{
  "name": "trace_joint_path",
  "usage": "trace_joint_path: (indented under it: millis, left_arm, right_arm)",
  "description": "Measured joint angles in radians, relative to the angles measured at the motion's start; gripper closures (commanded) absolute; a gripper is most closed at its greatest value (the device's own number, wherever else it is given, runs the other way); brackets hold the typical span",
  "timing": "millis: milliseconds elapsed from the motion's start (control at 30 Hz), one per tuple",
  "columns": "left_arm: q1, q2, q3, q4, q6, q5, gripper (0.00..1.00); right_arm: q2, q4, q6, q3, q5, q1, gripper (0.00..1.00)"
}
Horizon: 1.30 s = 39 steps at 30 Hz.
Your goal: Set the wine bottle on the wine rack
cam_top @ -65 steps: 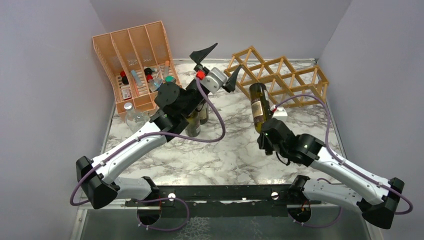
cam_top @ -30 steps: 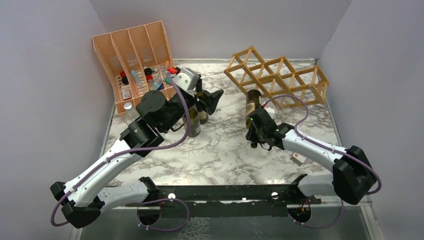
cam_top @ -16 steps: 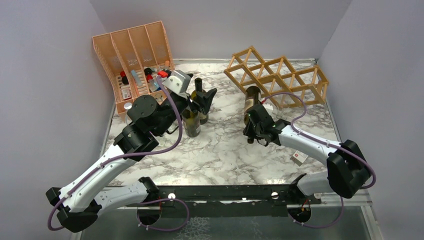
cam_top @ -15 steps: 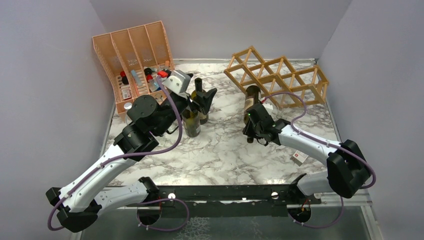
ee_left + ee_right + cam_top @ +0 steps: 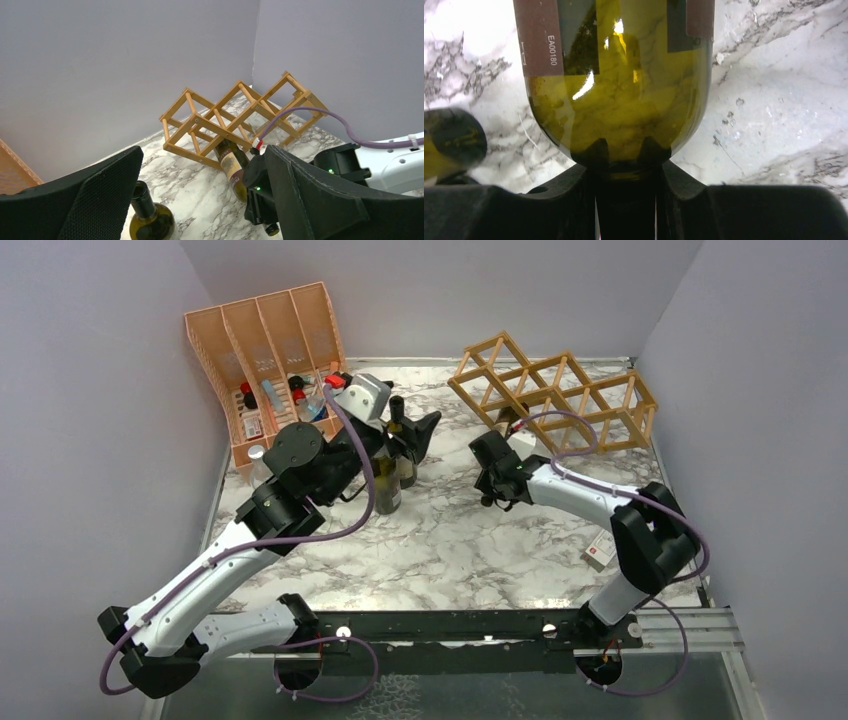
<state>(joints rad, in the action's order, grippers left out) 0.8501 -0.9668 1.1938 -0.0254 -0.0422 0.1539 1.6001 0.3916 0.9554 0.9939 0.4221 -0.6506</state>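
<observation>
Only the wine bottle's base reaches the rack's cell, so opening my right gripper now would drop it short. It is too early; the bottle moves farther in first.
The wine bottle (image 5: 231, 166) is olive-green glass with a brown label. It lies tilted, base-first at the lower left cell of the light wooden wine rack (image 5: 556, 390), which also shows in the left wrist view (image 5: 235, 112). My right gripper (image 5: 490, 475) is shut on the bottle's neck, and the bottle's shoulder (image 5: 616, 107) fills the right wrist view in front of the gripper (image 5: 626, 167). In the top view my wrist hides most of the bottle. My left gripper (image 5: 412, 435) is open and empty, hovering over the standing bottles left of the rack.
Two dark bottles (image 5: 385, 485) stand under my left gripper; one shows in the left wrist view (image 5: 150, 217). An orange-pink slotted organiser (image 5: 262, 345) with small bottles stands at the back left, with a clear jar (image 5: 258, 456) before it. A small white box (image 5: 600, 553) lies at the right.
My right arm has swung left and forward, pushing the bottle's base from in front of the rack into its lower left cell. My left gripper dropped slightly and shifted a little over the standing bottles.
</observation>
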Motion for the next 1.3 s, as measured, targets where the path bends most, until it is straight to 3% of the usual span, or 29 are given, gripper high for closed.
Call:
trace_joint_path:
  millis: [667,933,1300]
  left_arm:
    - [0.0,-0.081,0.044,-0.02,-0.022,-0.027,0.01]
    - [0.0,-0.081,0.044,-0.021,-0.022,-0.037,0.01]
    - [0.0,-0.082,0.044,-0.021,-0.023,-0.038,0.01]
  right_arm:
    - [0.223,0.006,0.053,0.196,0.098,0.035,0.97]
    - [0.269,0.003,0.029,0.24,0.13,0.055,0.9]
    - [0.309,0.031,0.014,0.291,0.176,0.068,0.72]
